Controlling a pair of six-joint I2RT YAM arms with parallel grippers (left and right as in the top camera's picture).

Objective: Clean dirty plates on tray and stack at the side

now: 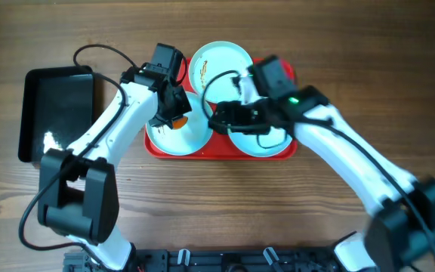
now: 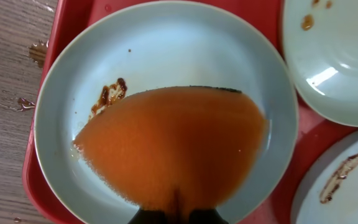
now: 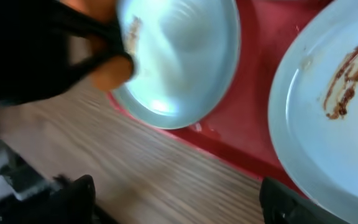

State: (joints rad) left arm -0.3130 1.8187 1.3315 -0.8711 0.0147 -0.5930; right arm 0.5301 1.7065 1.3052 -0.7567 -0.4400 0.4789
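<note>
My right gripper should grab the plate under the orange sponge [image 2: 173, 143] by the plate's rim opposite my left gripper. That leaves the plate's smeared side open to clean.
On the red tray [image 1: 266, 153] lie three pale plates. My left gripper [image 1: 174, 115] is shut on an orange sponge [image 2: 173, 143], which is held just above the front left plate [image 2: 166, 37] beside a brown smear [image 2: 107, 96]. The back plate [image 1: 219, 64] carries a thin orange streak, and the front right plate [image 1: 259, 142] lies under my right arm. My right gripper [image 1: 221, 121] hovers open between the two front plates. In its own view its fingers [image 3: 284, 199] straddle the tray's front rim [image 3: 229, 146], next to a plate with a brown streak [image 3: 328, 106].
A glossy black bin [image 1: 55, 113] stands left of the tray on the wooden table. Small brown splashes [image 2: 39, 53] mark the wood just off the tray's left rim. Both arms crowd the tray's middle.
</note>
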